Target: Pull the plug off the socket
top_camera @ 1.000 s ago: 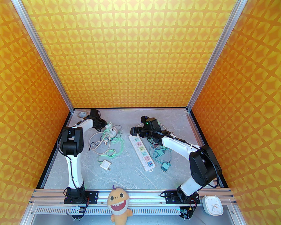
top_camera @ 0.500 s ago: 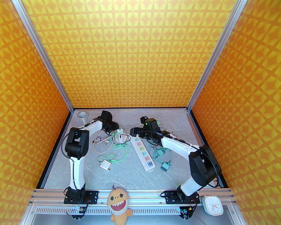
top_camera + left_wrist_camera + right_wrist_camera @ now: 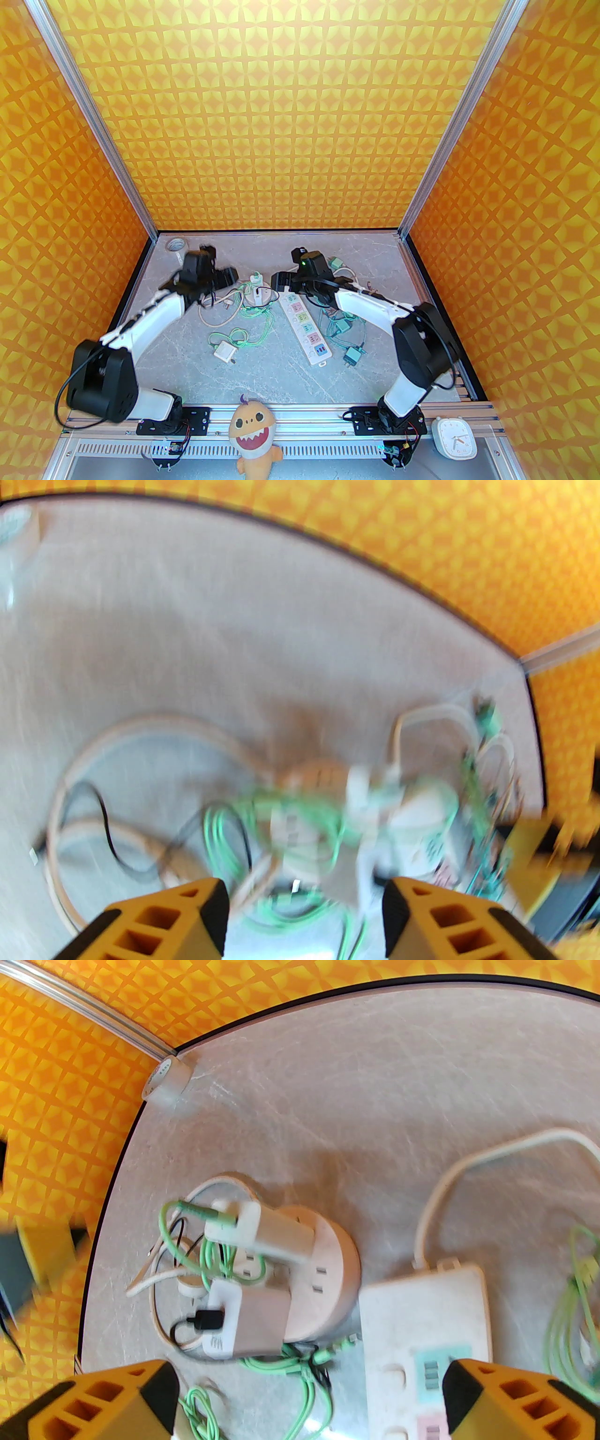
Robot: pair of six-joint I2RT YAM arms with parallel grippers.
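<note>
I should grab the opposite sides of the adapter's body with my left gripper next, clear of the black cable. Then I can pull the white adapter (image 3: 251,1325) straight off the round white outlet.
The socket (image 3: 307,328), a long white strip with pastel outlet faces, lies mid-table, and its far end (image 3: 422,1321) shows in the right wrist view. No plug sits in the faces I can see. Just left of that end lies a round white outlet hub (image 3: 260,294) (image 3: 323,1283). Stuck in it are a white plug (image 3: 262,1229) with a green cable and a white adapter (image 3: 251,1325) with a black cable. My right gripper (image 3: 280,283) (image 3: 309,1396) hangs open over the hub and the strip's end. My left gripper (image 3: 229,276) (image 3: 304,902) is open and empty, left of the hub.
Green and beige cables (image 3: 234,311) tangle around the hub. A white square charger (image 3: 225,351) lies nearer. Teal adapters (image 3: 340,327) and cords sit right of the strip. A tape roll (image 3: 176,244) stands in the far left corner. Orange walls enclose three sides.
The round hub with its plugs went right, up to the strip's far end. My left gripper opened, let go and swung back left. My right gripper shifted slightly left.
</note>
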